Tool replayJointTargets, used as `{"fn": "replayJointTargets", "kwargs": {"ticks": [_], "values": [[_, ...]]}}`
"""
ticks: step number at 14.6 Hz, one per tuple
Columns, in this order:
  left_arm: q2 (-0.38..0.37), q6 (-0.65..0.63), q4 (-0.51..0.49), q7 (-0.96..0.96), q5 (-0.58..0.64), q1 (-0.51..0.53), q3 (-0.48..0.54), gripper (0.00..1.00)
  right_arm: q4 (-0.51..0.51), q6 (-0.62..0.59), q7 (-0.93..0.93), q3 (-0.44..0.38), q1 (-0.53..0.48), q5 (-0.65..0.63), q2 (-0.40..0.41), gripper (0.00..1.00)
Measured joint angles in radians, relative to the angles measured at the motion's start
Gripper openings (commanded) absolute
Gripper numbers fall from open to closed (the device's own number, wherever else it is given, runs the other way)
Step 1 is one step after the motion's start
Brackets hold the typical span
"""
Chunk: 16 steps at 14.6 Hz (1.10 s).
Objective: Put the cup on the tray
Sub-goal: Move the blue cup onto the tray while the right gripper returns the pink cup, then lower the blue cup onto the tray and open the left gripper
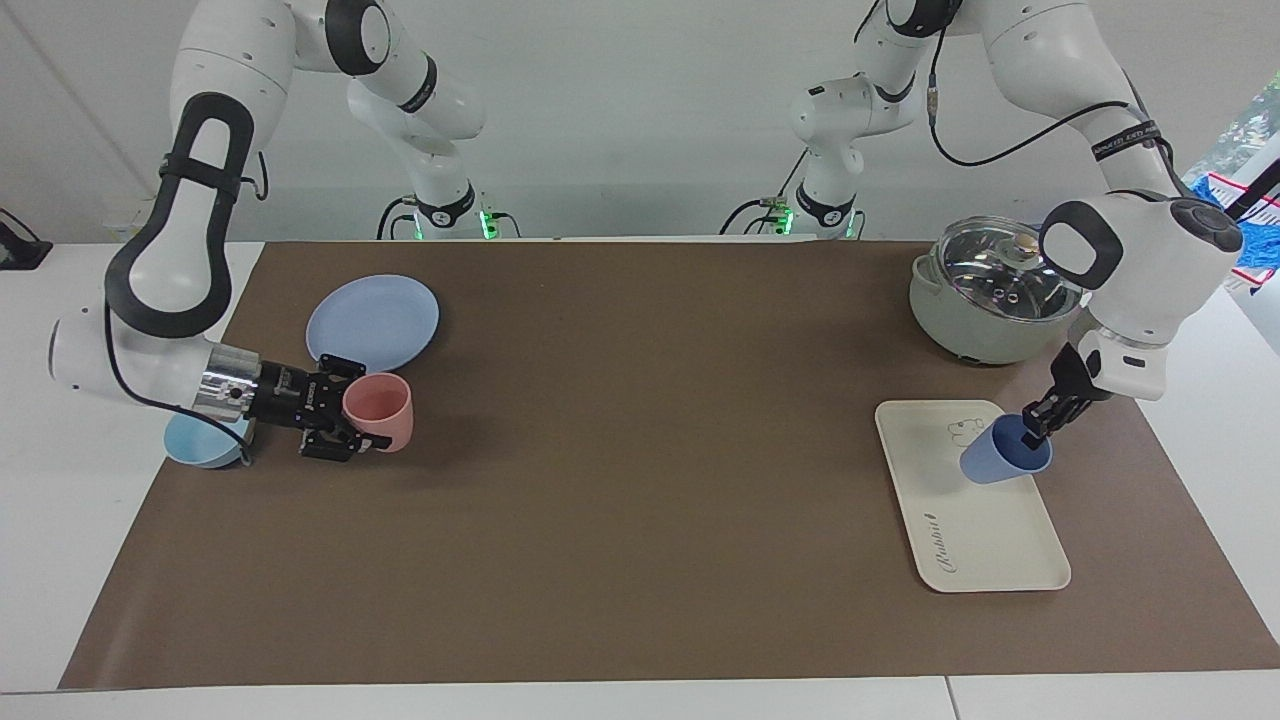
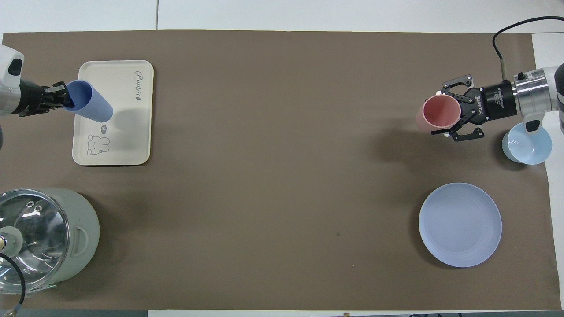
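Observation:
The pink cup is hanging above the brown mat, so the robot's right gripper should keep hold of it for now. It needs to lower the cup about 10 cm and move about 7 cm toward the blue bowl first, then let go.
The periwinkle-blue cup [image 1: 1000,460] [image 2: 90,107] hangs tilted just over the cream tray [image 1: 985,545] [image 2: 128,132], its mouth toward the left arm's end of the table. My left gripper [image 1: 1030,432] [image 2: 66,100] is shut on the cup's rim. Whether the cup's base touches the tray I cannot tell. At the right arm's end of the table, my right gripper [image 1: 352,408] [image 2: 454,116] is holding a pink cup [image 1: 385,412] [image 2: 438,115] around its body, a finger on either side, upright above the brown mat.
A grey-green pot with a glass lid [image 1: 985,300] [image 2: 39,237] stands nearer to the robots than the tray. A round blue plate [image 1: 372,322] [image 2: 460,224] and a light-blue bowl [image 1: 200,445] [image 2: 526,145] lie near the right gripper.

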Motion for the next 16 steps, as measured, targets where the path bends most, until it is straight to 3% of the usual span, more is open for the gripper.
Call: {"fn": "replayJointTargets", "kwargs": {"ticks": [4, 7, 8, 9, 10, 14, 16], "values": [[0.001, 0.109, -0.092, 0.001, 0.0, -0.002, -0.008, 0.0, 0.03, -0.085, -0.08, 0.002, -0.056, -0.003, 0.089, 0.0], [0.001, 0.135, -0.105, 0.001, 0.0, -0.002, -0.011, 0.0, 0.161, -0.187, -0.097, 0.003, -0.098, -0.017, 0.2, 0.0], [0.001, 0.138, -0.106, 0.001, 0.0, -0.003, -0.011, 0.26, 0.208, -0.206, -0.097, 0.003, -0.104, -0.021, 0.234, 0.0], [0.001, 0.139, -0.106, 0.001, 0.0, -0.003, -0.011, 0.71, 0.246, -0.213, -0.097, 0.003, -0.105, -0.024, 0.264, 0.0], [0.001, 0.14, -0.106, 0.001, 0.0, -0.004, -0.012, 1.0, 0.279, -0.22, -0.097, 0.004, -0.105, -0.026, 0.291, 0.0], [-0.002, 0.122, -0.093, 0.003, 0.001, -0.017, -0.012, 1.0, 0.358, -0.245, -0.113, 0.007, -0.104, -0.063, 0.355, 0.0], [-0.011, -0.011, -0.024, 0.03, 0.026, -0.034, -0.013, 1.0, 0.361, -0.245, -0.154, 0.007, -0.104, -0.081, 0.36, 0.0]]}}
